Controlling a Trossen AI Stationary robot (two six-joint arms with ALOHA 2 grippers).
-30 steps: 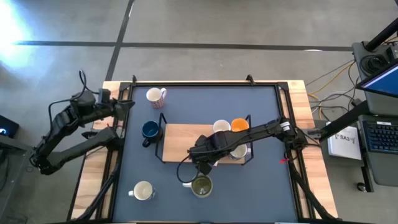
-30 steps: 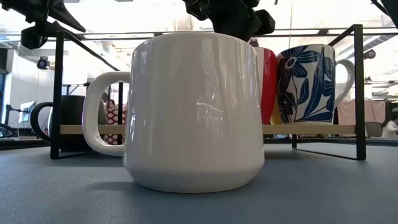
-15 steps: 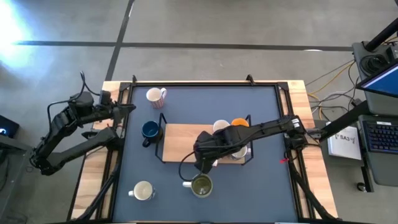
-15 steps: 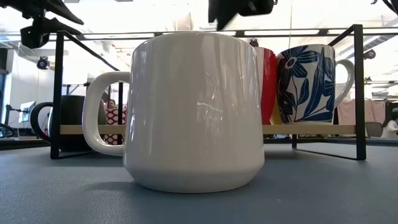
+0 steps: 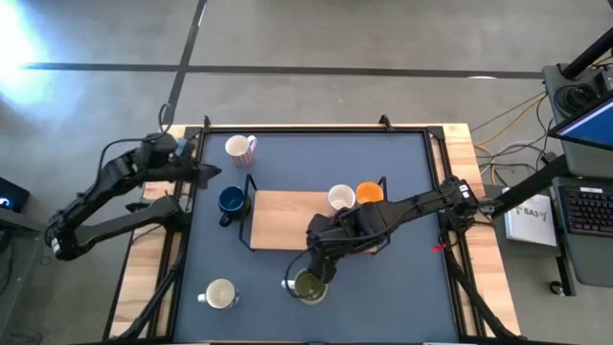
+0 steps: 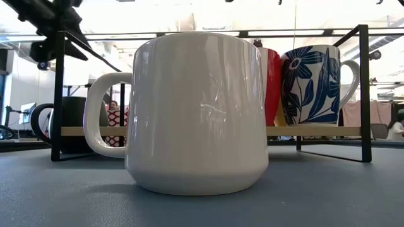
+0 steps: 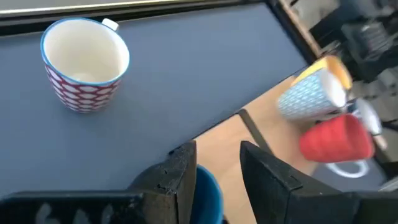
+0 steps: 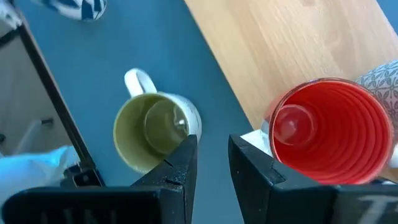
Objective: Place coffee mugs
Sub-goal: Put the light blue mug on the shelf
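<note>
I should next grab the red-patterned white mug by its blue rim with my left gripper, so that I can place it on the rack's wooden board (image 5: 284,218).
My right gripper (image 5: 319,271) (image 8: 211,149) is open and hangs just above the mug with the olive inside and pale outside (image 5: 308,286) (image 8: 155,130) (image 6: 196,113), which stands on the mat in front of the rack. My left gripper (image 5: 213,172) (image 7: 217,155) is open, close to the dark blue mug (image 5: 230,201) (image 7: 208,186) standing left of the rack. On the rack's board stand a red mug (image 8: 329,127), a white one (image 5: 341,198), an orange one (image 5: 369,193) and a blue-flowered one (image 6: 312,82). A red-patterned white mug (image 5: 239,148) and a cream mug (image 5: 220,294) stand on the mat.
The rack is a wooden board (image 5: 287,216) in a black wire frame (image 6: 363,94) at mid table; its posts rise beside the mugs. The dark mat (image 5: 402,297) has free room at its near right and far right. A laptop and cables lie off the table's right side.
My right gripper has drawn back from over the rack toward the table's near edge and now hangs over the olive mug; it has left the top of the low view. My left gripper has swung right, toward the dark blue mug. No mug has moved.
</note>
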